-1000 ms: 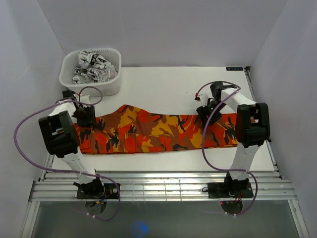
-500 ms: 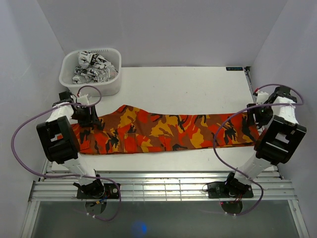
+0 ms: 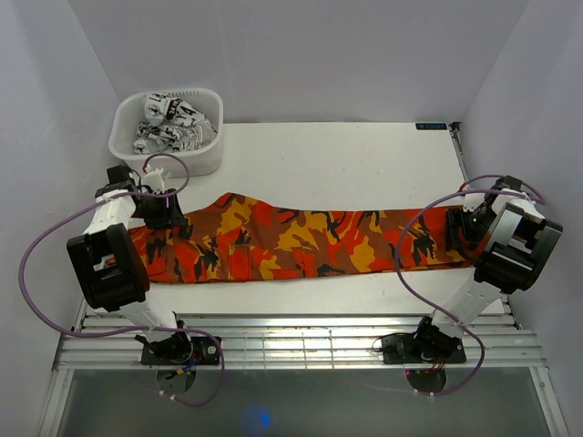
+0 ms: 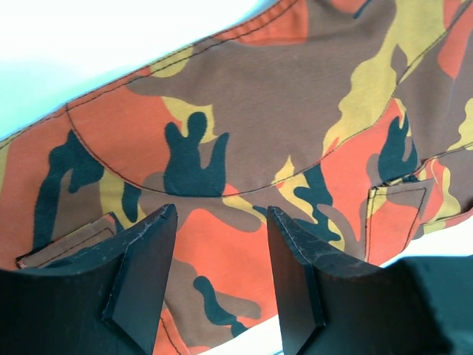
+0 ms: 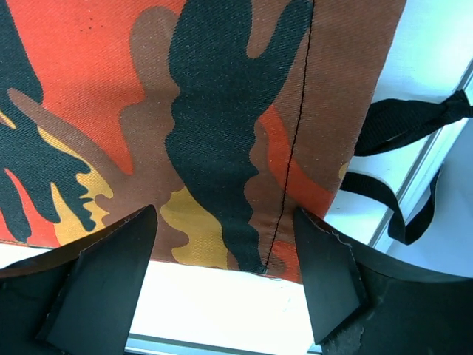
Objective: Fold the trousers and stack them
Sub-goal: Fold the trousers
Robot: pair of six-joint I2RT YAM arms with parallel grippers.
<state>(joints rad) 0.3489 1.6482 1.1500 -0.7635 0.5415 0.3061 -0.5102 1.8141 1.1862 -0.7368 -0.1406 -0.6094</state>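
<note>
My right gripper grabs the trousers [image 3: 301,241] at the near corner of the leg-end hem [image 3: 470,262] next, to fold the trouser legs over toward the waist.
Orange, red, brown and black camouflage trousers [image 3: 301,241] lie flat and stretched across the table, waist at the left, leg ends at the right. My left gripper [image 3: 162,215] hovers open over the waist end; in the left wrist view its fingers [image 4: 148,266] straddle the waist fabric [image 4: 244,148] near its edge. My right gripper [image 3: 463,228] is open over the leg end; in the right wrist view its fingers [image 5: 325,274] frame the hem [image 5: 222,185] at the cloth's corner. Neither gripper holds cloth.
A white basket [image 3: 208,159] with black-and-white patterned garments [image 3: 168,123] stands at the back left. Metal rails [image 3: 291,341] run along the near edge. Black straps [image 5: 414,126] lie beside the hem by the table's right edge. White walls enclose the table.
My right arm swung from mid-leg out to the right end of the trousers and settled over the hem. The leg end still lies where it was. My left gripper shifted slightly at the waist.
</note>
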